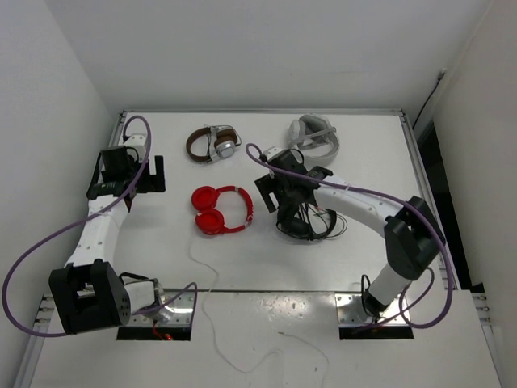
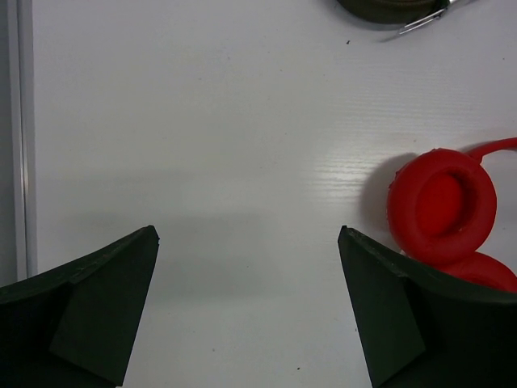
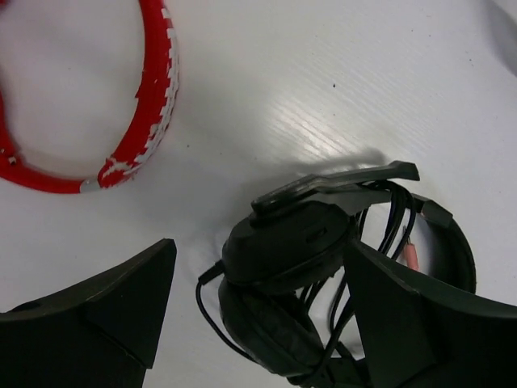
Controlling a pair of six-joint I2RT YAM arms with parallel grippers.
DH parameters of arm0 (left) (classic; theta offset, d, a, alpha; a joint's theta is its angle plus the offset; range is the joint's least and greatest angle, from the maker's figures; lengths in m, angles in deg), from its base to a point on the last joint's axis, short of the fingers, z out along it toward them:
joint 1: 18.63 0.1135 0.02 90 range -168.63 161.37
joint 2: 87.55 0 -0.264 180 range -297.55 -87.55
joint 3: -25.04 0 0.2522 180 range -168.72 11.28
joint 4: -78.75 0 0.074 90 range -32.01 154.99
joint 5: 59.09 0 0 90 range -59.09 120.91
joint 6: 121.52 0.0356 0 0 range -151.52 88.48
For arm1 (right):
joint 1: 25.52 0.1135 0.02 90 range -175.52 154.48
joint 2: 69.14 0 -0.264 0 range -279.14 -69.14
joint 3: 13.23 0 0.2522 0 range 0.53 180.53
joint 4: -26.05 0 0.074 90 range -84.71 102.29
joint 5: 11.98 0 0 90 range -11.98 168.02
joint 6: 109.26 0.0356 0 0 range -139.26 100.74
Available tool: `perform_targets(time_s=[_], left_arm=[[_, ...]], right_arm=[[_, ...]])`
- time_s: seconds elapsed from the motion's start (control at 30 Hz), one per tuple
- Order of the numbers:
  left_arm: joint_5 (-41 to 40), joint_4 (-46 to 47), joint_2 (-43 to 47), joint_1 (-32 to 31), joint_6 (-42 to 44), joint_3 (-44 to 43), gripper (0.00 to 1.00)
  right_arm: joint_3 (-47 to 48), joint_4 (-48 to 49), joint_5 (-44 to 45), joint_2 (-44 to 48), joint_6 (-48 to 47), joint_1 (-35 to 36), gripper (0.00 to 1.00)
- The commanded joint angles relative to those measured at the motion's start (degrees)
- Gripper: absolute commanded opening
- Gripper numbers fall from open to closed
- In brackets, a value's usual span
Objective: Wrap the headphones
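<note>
My right gripper should take hold of the red headphones by the curved middle of their headband [image 1: 249, 205]. The white cable then stays free to wrap.
The red headphones [image 1: 222, 209] lie flat on the white table, ear cups stacked at the left and headband curving right. Their thin white cable [image 1: 203, 301] trails loose toward the near edge. My left gripper [image 1: 156, 174] is open to their left, over bare table [image 2: 248, 234]; one red ear cup [image 2: 443, 206] shows just beyond its right finger. My right gripper [image 1: 281, 198] is open to the right of the red headband [image 3: 153, 105]. It hovers over the black headphones [image 3: 287, 242], whose ear cups sit between its fingers, close to the right one.
The black headphones [image 1: 311, 222] with a tangled black cable lie under my right arm. Brown-and-silver headphones [image 1: 212, 144] and a pale grey headset [image 1: 315, 136] lie at the back. A raised rail [image 2: 20, 137] edges the table's left side.
</note>
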Motion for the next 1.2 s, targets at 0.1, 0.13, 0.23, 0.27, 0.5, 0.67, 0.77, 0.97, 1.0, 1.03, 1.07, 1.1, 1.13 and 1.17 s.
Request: perform_targets(time_s=[0.1,0.13,0.23,0.27,0.5,0.67,0.77,0.97,1.0,1.03,1.07,1.1,1.13,1.17], left_arm=[[-1.0,0.5,0.2,0.6,-0.8,-1.7,1.00],[-1.1,0.5,0.2,0.6,-0.8,-1.7,1.00],[-2.1,0.5,0.2,1.1,-0.8,-0.6,1.00],[-2.1,1.1,0.2,1.1,-0.8,-0.6,1.00],[-3.3,1.6,0.2,1.1,-1.3,0.0,1.00],[-4.3,2.1,0.2,1.7,-1.3,0.5,1.00],[-4.3,2.1,0.2,1.7,-0.8,1.0,1.00],[-4.3,3.2,-0.9,1.7,-0.8,1.0,1.00],[-4.3,3.2,-0.9,1.7,-1.3,1.6,1.00],[-4.3,3.2,-0.9,1.7,-1.3,1.6,1.00],[-4.3,3.2,-1.5,1.7,-1.3,1.6,1.00],[-4.3,3.2,-1.5,1.7,-1.3,1.6,1.00],[-4.3,3.2,-1.5,1.7,-1.3,1.6,1.00],[-4.3,3.2,-1.5,1.7,-1.3,1.6,1.00]], right_arm=[[9.3,0.1,3.1,-5.7,5.0,3.1,0.81],[10.2,0.1,3.7,-7.6,5.5,3.6,0.81],[13.4,-1.1,5.6,-11.9,11.0,5.3,0.80],[14.5,-1.1,5.6,-12.9,12.4,5.3,0.79],[20.4,-6.2,8.1,-21.9,20.3,8.7,0.74],[25.1,-8.1,6.1,-27.8,22.2,8.1,0.72],[25.8,-8.7,5.6,-30.4,22.7,7.5,0.71],[25.3,-6.5,3.8,-32.4,23.9,5.6,0.67],[25.9,-6.5,3.8,-32.4,23.9,5.6,0.67],[26.7,-6.5,3.8,-33.4,23.9,5.6,0.67],[27.5,-7.3,3.8,-34.1,23.9,5.6,0.67],[28.3,-7.3,3.8,-35.2,23.9,5.6,0.64],[29.1,-7.3,3.8,-35.2,23.9,5.6,0.63],[29.1,-7.3,3.1,-35.8,23.9,5.6,0.61]])
